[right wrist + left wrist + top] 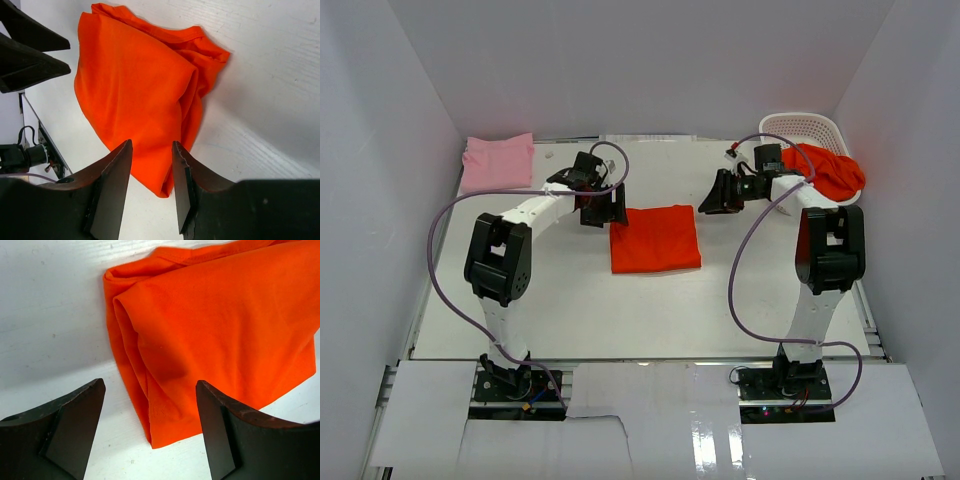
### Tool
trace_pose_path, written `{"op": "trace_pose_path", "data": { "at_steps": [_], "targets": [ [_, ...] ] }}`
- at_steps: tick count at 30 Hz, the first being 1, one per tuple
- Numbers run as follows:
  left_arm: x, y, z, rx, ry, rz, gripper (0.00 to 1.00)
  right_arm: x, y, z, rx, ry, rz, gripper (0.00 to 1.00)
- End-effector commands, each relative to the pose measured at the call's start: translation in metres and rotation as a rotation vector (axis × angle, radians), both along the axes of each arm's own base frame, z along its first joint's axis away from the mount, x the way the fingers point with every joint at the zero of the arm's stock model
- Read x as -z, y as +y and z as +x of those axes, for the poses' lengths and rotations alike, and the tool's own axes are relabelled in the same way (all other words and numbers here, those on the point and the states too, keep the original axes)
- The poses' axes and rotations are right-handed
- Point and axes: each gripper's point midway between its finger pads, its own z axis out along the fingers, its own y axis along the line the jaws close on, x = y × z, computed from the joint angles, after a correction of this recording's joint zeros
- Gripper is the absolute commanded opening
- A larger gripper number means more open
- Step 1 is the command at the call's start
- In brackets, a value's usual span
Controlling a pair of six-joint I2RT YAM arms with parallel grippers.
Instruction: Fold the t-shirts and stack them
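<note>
The orange-red t-shirt has to be stacked still folded, so my left gripper will next grab its layers together at the side edge facing the pink t-shirt.
A folded orange-red t-shirt lies flat in the middle of the table. My left gripper is open and hovers at its left back corner; in the left wrist view the jaws stand wide apart over the shirt's folded corner. My right gripper is open and empty, just off the shirt's right back corner; its wrist view shows the shirt below the jaws. A folded pink t-shirt lies at the back left. More orange-red shirts are bunched in the basket.
A white lattice basket stands at the back right corner beside the right arm. White walls close in the table on the left, back and right. The left gripper's fingers show at the top left of the right wrist view.
</note>
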Motion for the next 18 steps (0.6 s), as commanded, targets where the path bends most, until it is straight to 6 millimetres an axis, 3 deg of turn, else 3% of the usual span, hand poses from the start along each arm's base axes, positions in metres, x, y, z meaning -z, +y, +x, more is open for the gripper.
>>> {"op": "trace_pose_path", "data": {
  "at_steps": [1, 6, 10, 18],
  "targets": [
    [-0.019, -0.001, -0.003, 0.008, -0.038, -0.023, 0.84, -0.024, 0.002, -0.008, -0.023, -0.061, 0.007, 0.44],
    [0.004, -0.006, -0.009, 0.013, 0.007, -0.049, 0.84, -0.026, 0.002, -0.014, -0.03, -0.062, 0.012, 0.44],
    [0.009, -0.015, -0.013, 0.039, 0.02, -0.099, 0.84, -0.027, 0.002, -0.017, -0.032, -0.066, 0.012, 0.44],
    [0.03, -0.01, -0.015, 0.007, 0.064, -0.071, 0.84, -0.03, 0.002, -0.021, -0.039, -0.074, 0.019, 0.44]
  ]
}}
